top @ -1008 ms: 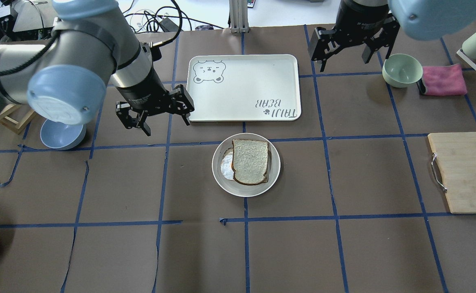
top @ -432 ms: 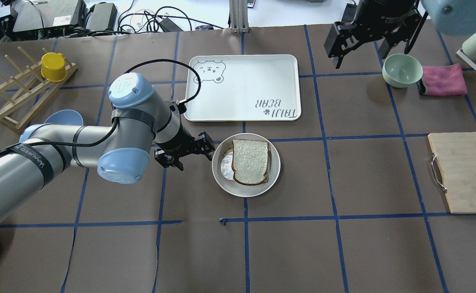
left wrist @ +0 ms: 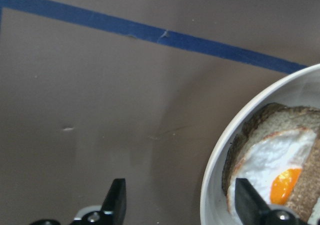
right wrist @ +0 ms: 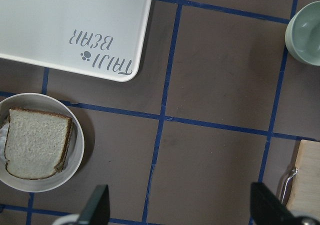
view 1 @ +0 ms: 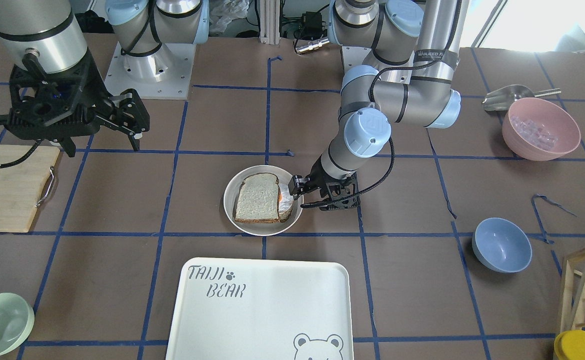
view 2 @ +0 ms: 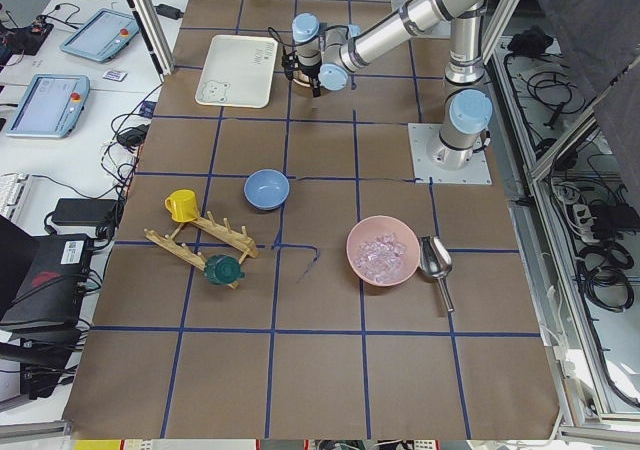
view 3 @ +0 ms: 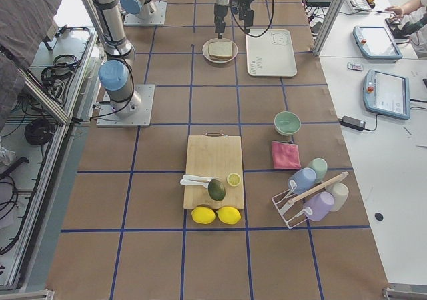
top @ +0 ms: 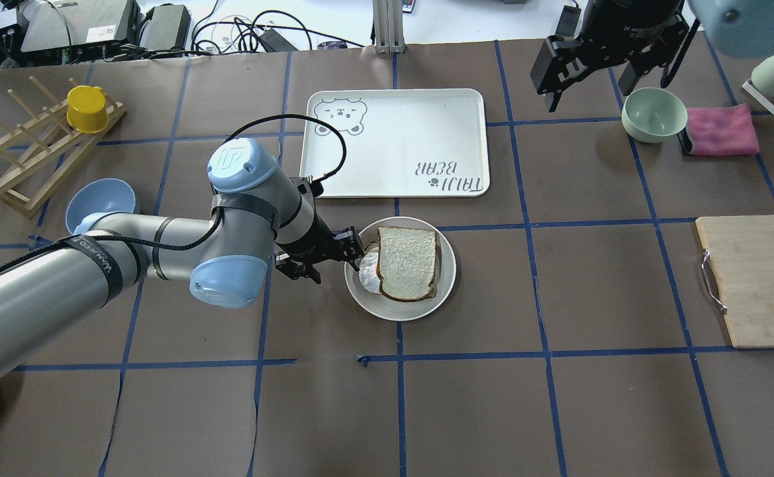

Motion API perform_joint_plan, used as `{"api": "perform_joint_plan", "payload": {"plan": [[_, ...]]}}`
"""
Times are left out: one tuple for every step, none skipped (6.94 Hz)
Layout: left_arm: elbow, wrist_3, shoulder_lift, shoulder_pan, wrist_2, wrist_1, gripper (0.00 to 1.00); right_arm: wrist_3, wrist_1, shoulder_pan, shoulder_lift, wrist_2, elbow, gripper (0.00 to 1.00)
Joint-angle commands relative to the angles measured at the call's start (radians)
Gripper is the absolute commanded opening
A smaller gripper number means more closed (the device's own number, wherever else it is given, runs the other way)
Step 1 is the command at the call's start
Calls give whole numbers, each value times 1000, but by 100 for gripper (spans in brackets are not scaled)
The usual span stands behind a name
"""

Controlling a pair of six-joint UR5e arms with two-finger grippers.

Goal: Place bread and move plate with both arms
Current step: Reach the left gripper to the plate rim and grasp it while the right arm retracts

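The bread and egg (view 1: 264, 199) lie loose across the middle of the plate. To move the plate, my left gripper next needs to grab it by its bare raised rim (view 1: 300, 207).
The cream plate (top: 450, 279) sits mid-table, also in the front view (view 1: 229, 212). On it lies the bread (top: 408, 263), a toast slice, over a fried egg (left wrist: 282, 177) and a second slice. My left gripper (top: 337, 264) is open and low at the plate's left rim. In the left wrist view (left wrist: 182, 205) one finger is over the egg side and the other over the table, with the rim (left wrist: 212, 175) between them. My right gripper (top: 588, 93) is open and empty, high over the far right of the table; its wrist view shows the plate (right wrist: 77, 155) far below.
The TAIJI BEAR tray (top: 393, 142) lies just beyond the plate. A green bowl (top: 653, 114) and pink cloth (top: 721, 129) are at the far right, a cutting board (top: 757, 278) on the right. A blue bowl (top: 102, 202) and a rack with a yellow cup (top: 85, 109) are on the left.
My left arm has swung down and right, from beside the tray to the plate's left rim. My right gripper has drifted a little farther away to the right.
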Motion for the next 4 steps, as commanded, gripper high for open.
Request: {"api": "perform_joint_plan", "payload": {"plan": [[1, 5, -29, -14, 1, 29, 55, 10, 2, 0, -6, 1, 2, 100], [4, 8, -30, -14, 0, 31, 40, 10, 1, 0, -9, 1, 5, 100], [6, 13, -26, -14, 1, 34, 26, 10, -1, 0, -9, 1, 6, 100], [7, 14, -26, -12, 0, 38, 6, 10, 1, 0, -9, 1, 8, 100]]}}
